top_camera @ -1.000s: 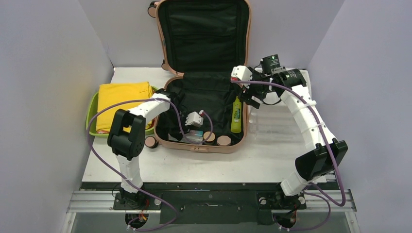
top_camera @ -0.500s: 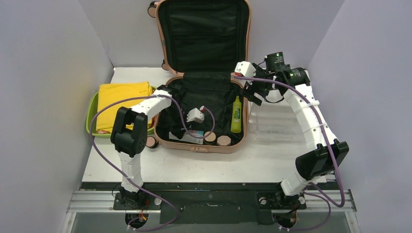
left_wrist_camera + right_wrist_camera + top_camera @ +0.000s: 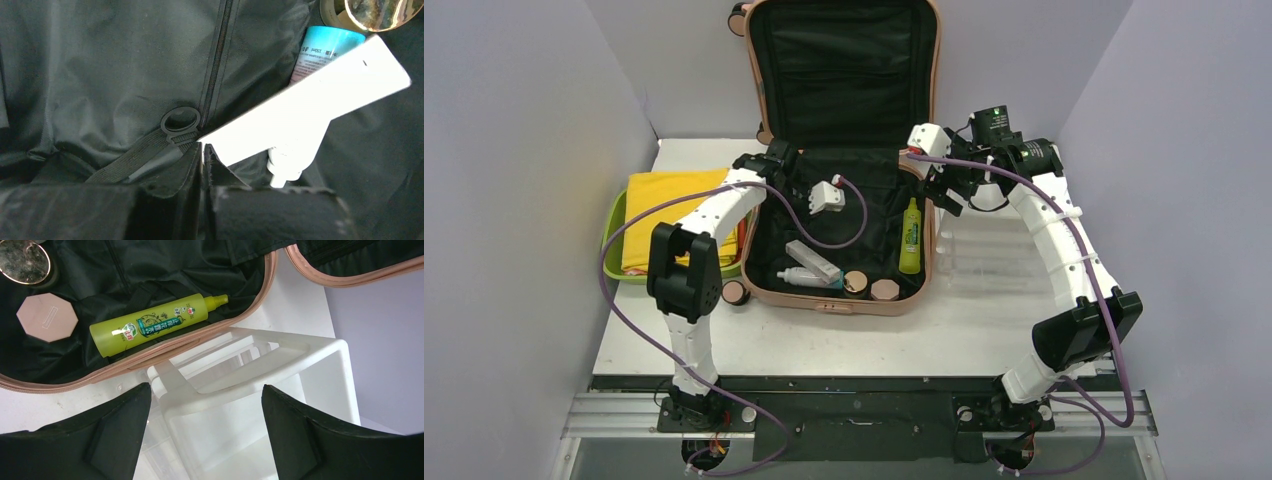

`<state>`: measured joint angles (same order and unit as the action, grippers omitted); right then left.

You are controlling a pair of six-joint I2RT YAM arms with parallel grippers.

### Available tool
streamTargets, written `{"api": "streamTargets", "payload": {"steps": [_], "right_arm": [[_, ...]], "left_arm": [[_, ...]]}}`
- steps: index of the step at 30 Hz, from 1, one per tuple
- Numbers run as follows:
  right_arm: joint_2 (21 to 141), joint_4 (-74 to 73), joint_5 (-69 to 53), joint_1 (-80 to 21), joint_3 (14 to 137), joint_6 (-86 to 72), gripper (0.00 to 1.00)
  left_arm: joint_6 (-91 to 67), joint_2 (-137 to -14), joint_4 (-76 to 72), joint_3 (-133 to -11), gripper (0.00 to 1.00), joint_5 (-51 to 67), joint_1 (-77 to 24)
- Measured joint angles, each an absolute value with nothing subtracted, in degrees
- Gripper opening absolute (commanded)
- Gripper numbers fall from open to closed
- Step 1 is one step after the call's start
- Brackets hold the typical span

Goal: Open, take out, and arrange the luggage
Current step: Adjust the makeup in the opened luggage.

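My left gripper reopens next, since its fingers are shut above the white box's end, then lowers and grabs the box's middle (image 3: pixel 813 261) (image 3: pixel 305 102).
The luggage (image 3: pixel 844 303), a salmon-pink hard-shell suitcase, lies open with its lid leaning on the back wall. On its black lining (image 3: pixel 100 75) lie a white box (image 3: pixel 812 260), a tube (image 3: pixel 792 277), two round jars (image 3: pixel 855 283) and a green bottle (image 3: pixel 910 235). My left gripper (image 3: pixel 812 222) hangs shut over the left half of the case. In the left wrist view its fingertips (image 3: pixel 204 150) press together with nothing visible between them, above a strap ring (image 3: pixel 180 121) and the white box (image 3: pixel 310 100). My right gripper (image 3: pixel 205 405) stands open and empty over the white organizer (image 3: pixel 280 365).
A lime-green tub (image 3: pixel 614 225) holding a folded yellow cloth (image 3: pixel 674 210) stands left of the case. The white organizer (image 3: pixel 972 250) sits against the case's right rim (image 3: pixel 150 357). The green bottle (image 3: pixel 150 327) and an octagonal pink lid (image 3: pixel 46 317) lie just inside that rim.
My left gripper rose from the items at the case's near end and moved toward the far end, closing as it went. The box and tube now lie uncovered. The right arm barely moved.
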<state>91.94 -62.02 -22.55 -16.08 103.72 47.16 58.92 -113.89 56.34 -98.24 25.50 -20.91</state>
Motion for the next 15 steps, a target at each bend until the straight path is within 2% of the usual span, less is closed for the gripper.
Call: {"api": "streamTargets", "payload": {"steps": [1, 2, 4, 6, 9, 15], "right_arm": [[91.96, -61.93, -22.55, -16.08, 103.72, 47.11, 0.76], [91.94, -61.82, -22.55, -16.08, 103.72, 47.07, 0.76], [91.94, -61.69, -22.55, -16.08, 103.72, 47.07, 0.76], [91.96, -61.69, -22.52, -16.08, 103.72, 47.07, 0.76], [91.94, -61.69, -22.52, -16.08, 103.72, 47.05, 0.76], [91.96, -61.63, -22.52, -16.08, 103.72, 47.03, 0.76]], "left_arm": [[58.92, -113.91, 56.12, -98.24, 0.23, 25.5, -20.91], [59.05, -113.93, 56.1, -98.24, 0.49, 25.54, -20.91], [59.96, -114.04, 56.38, -98.35, 0.74, 25.8, -20.91], [61.52, -114.15, 57.3, -98.72, 0.84, 26.37, -20.88], [66.48, -114.26, 59.37, -99.55, 0.92, 27.92, -20.56], [77.45, -118.28, 64.05, -106.08, 0.93, 31.38, -19.14]]}}
